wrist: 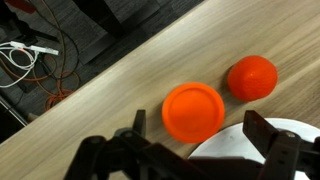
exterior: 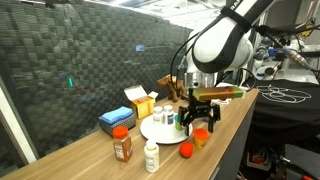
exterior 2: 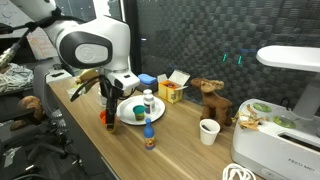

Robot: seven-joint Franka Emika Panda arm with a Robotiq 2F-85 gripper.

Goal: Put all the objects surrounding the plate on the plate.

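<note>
My gripper closes on the orange cup now, since the cup sits centred between the open fingers and closing now would catch it.
In the wrist view my gripper [wrist: 200, 138] is open and empty, its two black fingers apart just above the tabletop. An orange cup [wrist: 193, 110] seen from above sits between and just beyond the fingers. A small red ball [wrist: 252, 77] lies right of it. The white plate's rim [wrist: 240, 150] shows below. In an exterior view the gripper [exterior: 203, 118] hangs over the orange cup [exterior: 200, 138] beside the plate [exterior: 152, 132]. A brown jar with an orange lid [exterior: 122, 146], a white pill bottle [exterior: 151, 156] and the red ball [exterior: 185, 150] stand off the plate. A teal cup [exterior 2: 137, 110] and a white bottle [exterior 2: 148, 101] are on the plate.
A dark box with a folded blue cloth on top and a yellow carton [exterior: 143, 103] stand behind the plate. A stuffed toy moose [exterior 2: 210, 100], a white paper cup [exterior 2: 208, 131] and a white appliance [exterior 2: 285, 120] stand further along the table. The table edge lies close to the orange cup.
</note>
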